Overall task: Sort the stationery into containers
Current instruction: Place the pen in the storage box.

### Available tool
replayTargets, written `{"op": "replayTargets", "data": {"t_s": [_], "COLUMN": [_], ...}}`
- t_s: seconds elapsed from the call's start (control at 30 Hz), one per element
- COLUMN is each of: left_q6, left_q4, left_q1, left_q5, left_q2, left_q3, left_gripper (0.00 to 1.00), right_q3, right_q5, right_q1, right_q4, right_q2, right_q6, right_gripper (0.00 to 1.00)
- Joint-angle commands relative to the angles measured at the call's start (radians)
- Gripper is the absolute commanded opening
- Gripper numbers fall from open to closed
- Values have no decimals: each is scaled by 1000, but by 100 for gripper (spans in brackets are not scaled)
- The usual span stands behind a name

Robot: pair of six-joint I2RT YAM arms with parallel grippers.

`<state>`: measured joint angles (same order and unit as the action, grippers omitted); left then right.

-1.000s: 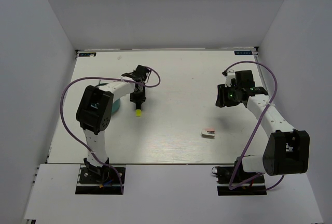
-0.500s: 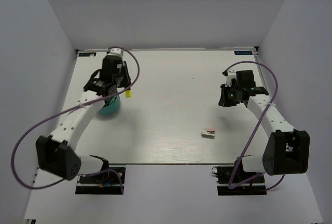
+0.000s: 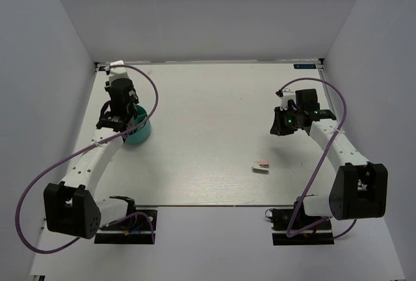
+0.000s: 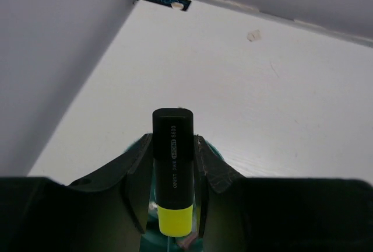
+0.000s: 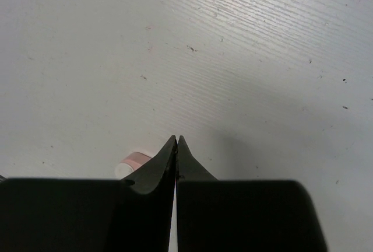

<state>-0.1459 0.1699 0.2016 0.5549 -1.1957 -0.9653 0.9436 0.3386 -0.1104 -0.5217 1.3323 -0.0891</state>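
Note:
The marker's yellow end is above the teal holder (image 3: 140, 134), so my left gripper should keep holding the marker until it is lower.
A black marker (image 4: 173, 147) with a yellow end (image 4: 173, 218) is clamped between the fingers of my left gripper (image 4: 172, 141), yellow end pointing down, away from the wrist. That gripper (image 3: 123, 121) hangs right over the round teal holder (image 3: 140, 134) at the table's left; teal rim (image 4: 220, 156) shows behind the fingers. My right gripper (image 3: 281, 125) hovers over bare table at the right, its jaws pressed together with nothing between them (image 5: 176, 140). The pink-and-white block (image 3: 260, 166) lies on the table below and left of it, and peeks out beside the left finger (image 5: 132, 161).
White walls close in the table on the left, back and right. A purple cable loops off each arm. Small blue labels (image 3: 307, 66) sit at the back corners. The table top (image 3: 214, 118) is white with faint scuffs.
My left arm has swung from the table's middle to the left, carrying the marker over the teal holder. My right gripper has shut, staying almost in place.

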Motion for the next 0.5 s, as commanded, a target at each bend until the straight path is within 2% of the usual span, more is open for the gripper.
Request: {"op": "replayTargets", "data": {"t_s": [0.0, 0.27, 0.47], "left_q6": [62, 127, 138], "left_q4": [-188, -332, -417], "left_q1": [-30, -60, -64], "left_q5": [74, 94, 103], "left_q2": [-8, -133, -197], "left_q3": [-22, -53, -12], "left_gripper": [1, 1, 1], "right_q3": [-11, -12, -11], "right_q5": [33, 27, 19], "right_q1": [5, 5, 5], "right_q4": [14, 15, 15], "right_q2": [4, 25, 39], "right_q6": [-15, -21, -24], "right_gripper": [0, 0, 0]}}
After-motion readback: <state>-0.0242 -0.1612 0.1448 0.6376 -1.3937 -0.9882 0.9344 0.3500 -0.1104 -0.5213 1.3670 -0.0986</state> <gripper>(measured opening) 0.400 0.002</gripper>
